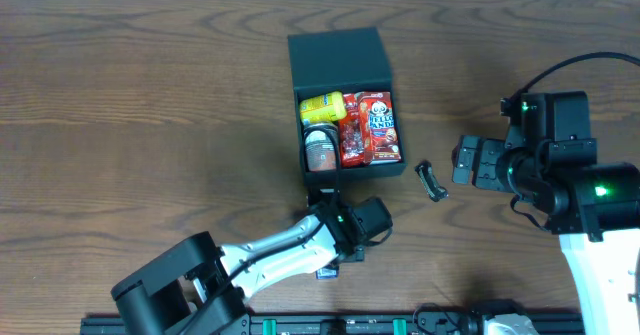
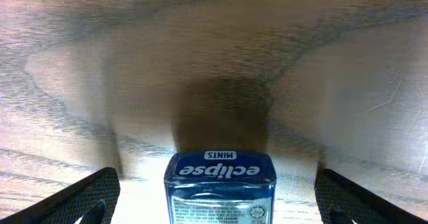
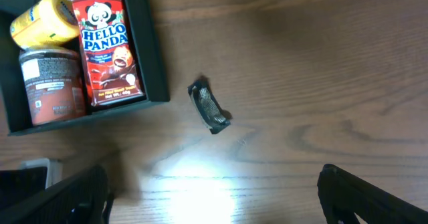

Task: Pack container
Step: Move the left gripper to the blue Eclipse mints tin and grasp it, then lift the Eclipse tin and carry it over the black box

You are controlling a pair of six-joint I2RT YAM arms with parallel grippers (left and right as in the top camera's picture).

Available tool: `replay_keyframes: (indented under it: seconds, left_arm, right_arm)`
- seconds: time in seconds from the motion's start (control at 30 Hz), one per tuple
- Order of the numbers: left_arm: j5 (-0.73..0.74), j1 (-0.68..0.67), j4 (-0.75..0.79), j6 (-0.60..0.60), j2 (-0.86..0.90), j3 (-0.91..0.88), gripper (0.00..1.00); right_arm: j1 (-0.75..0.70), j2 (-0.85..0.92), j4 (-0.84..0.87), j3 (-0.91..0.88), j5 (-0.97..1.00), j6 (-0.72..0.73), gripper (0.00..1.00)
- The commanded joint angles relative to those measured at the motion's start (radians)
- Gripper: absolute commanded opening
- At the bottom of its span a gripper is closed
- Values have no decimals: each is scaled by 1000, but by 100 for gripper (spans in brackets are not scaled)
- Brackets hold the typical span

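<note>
The narrow body of the blue Eclipse mints tin is between both fingers of the left gripper, and closing now would hold it, so the left gripper should close on the tin.
The container is a dark square box at the table's middle, its lid folded back. Inside lie a yellow pack, a brown can and red Hello Panda packs. A blue Eclipse mints tin stands on the wood between the wide-apart fingers of my left gripper, and neither finger touches it. From overhead, only a corner of the tin shows under the left gripper, just in front of the box. My right gripper hangs open and empty to the right of the box.
A small black crinkled wrapper lies on the wood between the box and my right gripper, also seen as the wrapper in the right wrist view, near the container wall. The arms' mounting rail runs along the front edge.
</note>
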Motion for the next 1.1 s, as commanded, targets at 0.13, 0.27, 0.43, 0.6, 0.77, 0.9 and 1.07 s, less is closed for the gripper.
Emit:
replay_keyframes:
  seconds: [0.13,0.27,0.43,0.6,0.77,0.9,1.07]
  left_arm:
    - [5,6,-4,4,10,-13,96]
    - [12,6,-7,4,10,-13,89]
    - [21,6,-9,4,10,-13,66]
    - [22,6,-8,4,10,-13,63]
    - [22,6,-9,4,10,-13,49]
    - [22,6,-9,4,10,-13,47]
    - [22,6,-8,4,10,-13,40]
  right_arm:
    - [-5,0,-2,-5,11,13,99]
    - [-5,0,-2,-5,11,13,99]
    - [-5,0,-2,-5,11,13,99]
    - [-5,0,-2,-5,11,13,99]
    - [-5,0,-2,-5,11,13,99]
    - [-5,0,-2,-5,11,13,99]
    - [-5,0,-2,-6,11,13,99]
